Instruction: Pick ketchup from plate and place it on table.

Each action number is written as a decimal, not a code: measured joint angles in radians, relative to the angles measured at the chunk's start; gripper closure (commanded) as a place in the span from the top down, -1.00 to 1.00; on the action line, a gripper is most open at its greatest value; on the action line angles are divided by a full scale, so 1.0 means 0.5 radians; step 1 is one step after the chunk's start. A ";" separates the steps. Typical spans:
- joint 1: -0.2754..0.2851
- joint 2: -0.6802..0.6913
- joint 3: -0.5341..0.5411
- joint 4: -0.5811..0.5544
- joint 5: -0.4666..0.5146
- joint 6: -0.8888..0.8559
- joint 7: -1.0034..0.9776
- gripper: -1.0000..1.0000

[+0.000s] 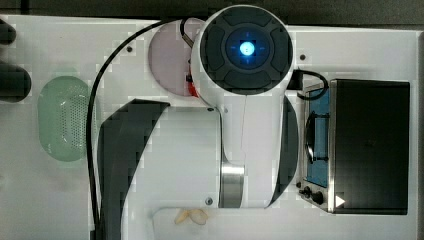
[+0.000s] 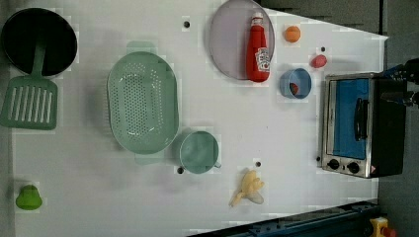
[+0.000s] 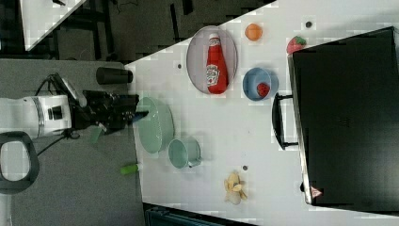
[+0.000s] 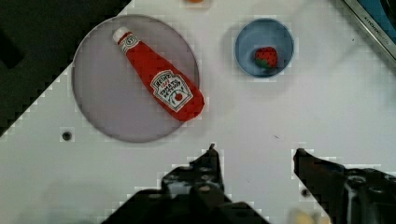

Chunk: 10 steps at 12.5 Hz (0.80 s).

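I need to move the ketchup from the plate (image 2: 230, 39) to the table, so my gripper needs to grab the ketchup by its broad base end (image 2: 257, 73) next.
The ketchup (image 4: 159, 74), a red squeeze bottle with a white cap and a white label, lies on its side on the pale lilac plate (image 4: 102, 102). My gripper (image 4: 256, 153) hangs above the white table (image 4: 261, 116), off the plate's rim and apart from the bottle. Its two dark fingers (image 4: 212, 156) stand open with nothing between them. In the left view the ketchup (image 2: 259, 49) rests along the plate's (image 2: 230, 39) right side. In the right view the ketchup (image 3: 216, 63) lies on the plate (image 3: 197, 59), and my gripper (image 3: 140, 114) shows far to the right view's left.
A blue bowl (image 2: 295, 83) holding a strawberry sits close to the plate, with an orange ball (image 2: 292, 33) and a red fruit (image 2: 318, 61) nearby. A toaster oven (image 2: 360, 126), a green colander (image 2: 143, 102), a green cup (image 2: 198, 152) and a banana (image 2: 249, 187) stand further off.
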 measured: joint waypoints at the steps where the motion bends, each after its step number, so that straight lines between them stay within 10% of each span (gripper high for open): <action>1: -0.076 -0.066 0.069 -0.066 0.003 -0.144 0.000 0.60; 3: -0.151 -0.261 0.128 -0.229 0.020 -0.307 0.000 0.99; 10: -0.161 -0.343 0.141 -0.156 0.007 -0.257 -0.083 1.00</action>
